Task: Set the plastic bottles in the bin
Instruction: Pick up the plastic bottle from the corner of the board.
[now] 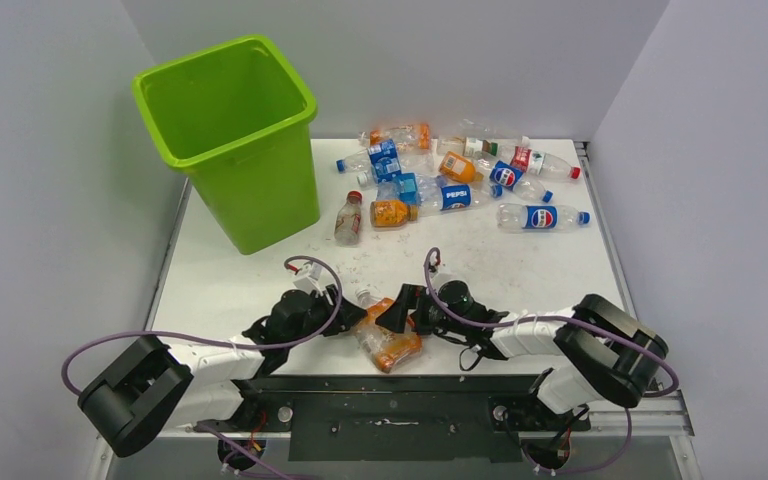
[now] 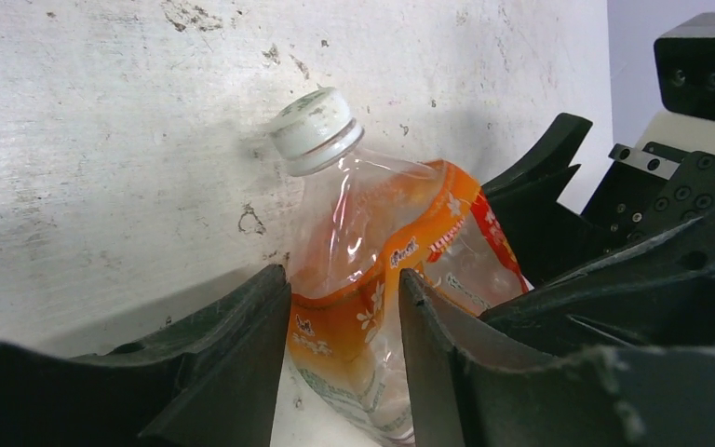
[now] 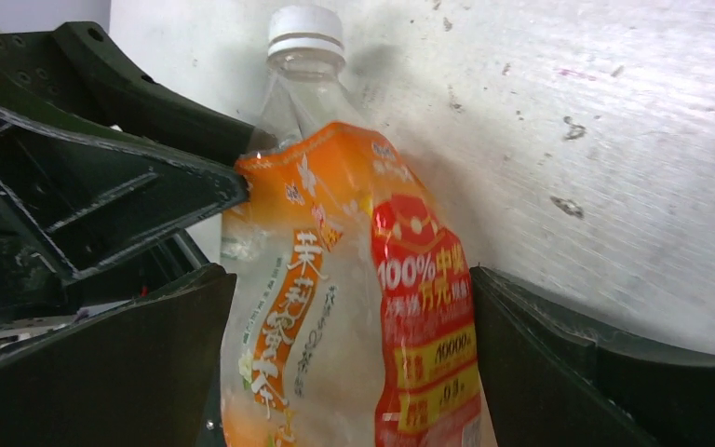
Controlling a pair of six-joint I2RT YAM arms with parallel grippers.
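Note:
The orange label [image 1: 393, 328] fills my open right gripper; it should close.
An orange-labelled plastic bottle [image 1: 388, 338] with a white cap lies near the table's front edge between both arms. My left gripper [image 1: 352, 322] is shut on it: in the left wrist view its fingers [image 2: 343, 279] pinch the crumpled body [image 2: 372, 251]. From the other side my right gripper [image 1: 400, 315] straddles the same bottle [image 3: 335, 279], with its jaws [image 3: 349, 279] open wide on either side. Several more plastic bottles [image 1: 460, 180] lie in a heap at the back of the table. The lime-green bin [image 1: 230, 140] stands at the back left.
One bottle [image 1: 348, 218] with a red cap lies alone just right of the bin. A Pepsi bottle [image 1: 542, 217] lies apart at the heap's right. The two grippers' fingers nearly touch. Grey walls close in the table on three sides.

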